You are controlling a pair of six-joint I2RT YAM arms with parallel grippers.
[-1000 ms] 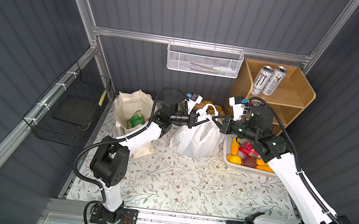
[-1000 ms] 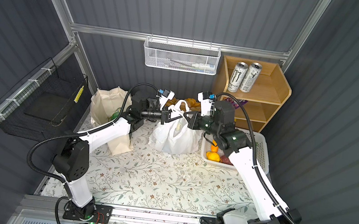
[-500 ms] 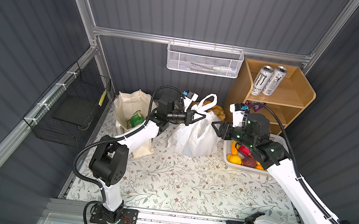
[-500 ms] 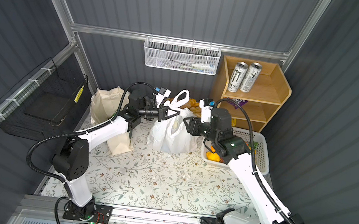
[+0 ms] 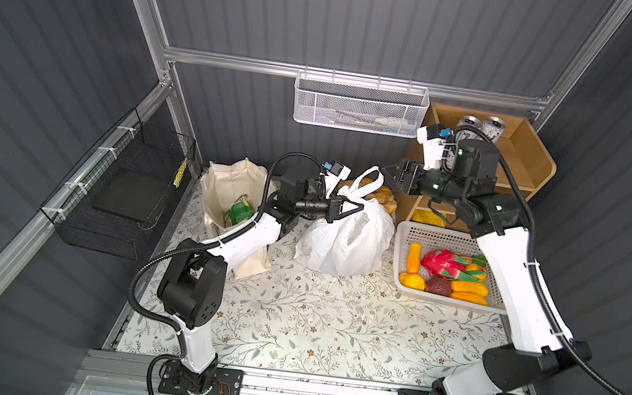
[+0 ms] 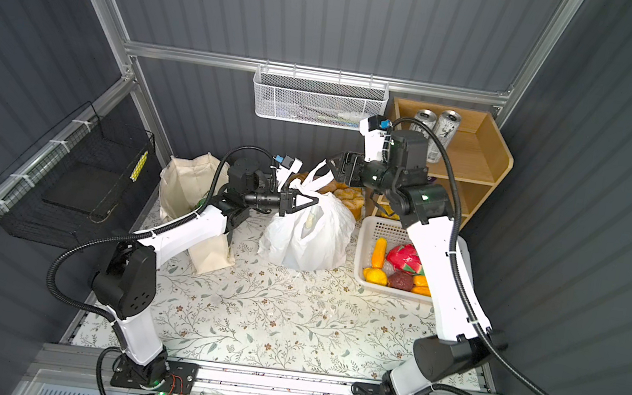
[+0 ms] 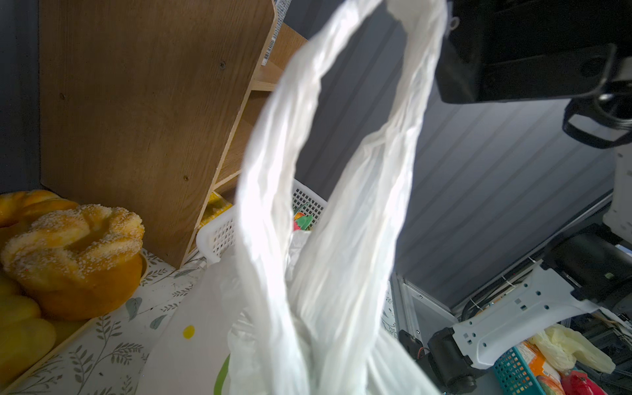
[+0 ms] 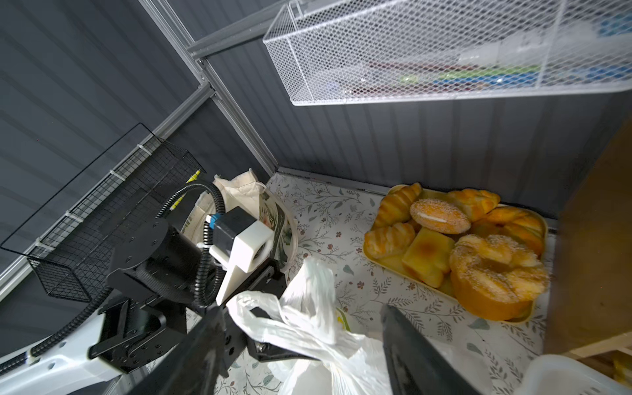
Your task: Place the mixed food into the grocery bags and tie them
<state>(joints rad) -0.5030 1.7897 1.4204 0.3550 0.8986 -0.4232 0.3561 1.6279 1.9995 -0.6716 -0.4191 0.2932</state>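
The right gripper grabs the grocery bag's free loop handle (image 5: 378, 174) by its upright top next, to tie it with the handle in my left gripper.
A white plastic grocery bag (image 5: 346, 240) (image 6: 307, 235) stands mid-table, one loop handle (image 5: 369, 181) (image 7: 342, 164) sticking up. My left gripper (image 5: 359, 205) (image 6: 314, 200) is shut on the bag's other handle (image 8: 294, 337) at its top; plastic hides the jaws in the left wrist view. My right gripper (image 5: 387, 173) (image 8: 304, 342) hangs open above and behind the bag, holding nothing. The cream canvas tote (image 5: 223, 189) stands at the left with a green packet (image 5: 239, 211) inside. Toy produce (image 5: 447, 267) lies in the basket on the right.
A white perforated basket (image 5: 418, 234) sits right of the bag. Bread rolls on a tray (image 8: 461, 246) lie behind it, beside a wooden shelf (image 5: 528, 165) with cans (image 5: 479, 125). A white mesh basket (image 5: 361, 104) hangs on the back wall, a black wire basket (image 5: 130, 189) on the left wall.
My right gripper opened, let go of the bag handle and rose up and back to the right. The left gripper keeps its handle and has shifted slightly left.
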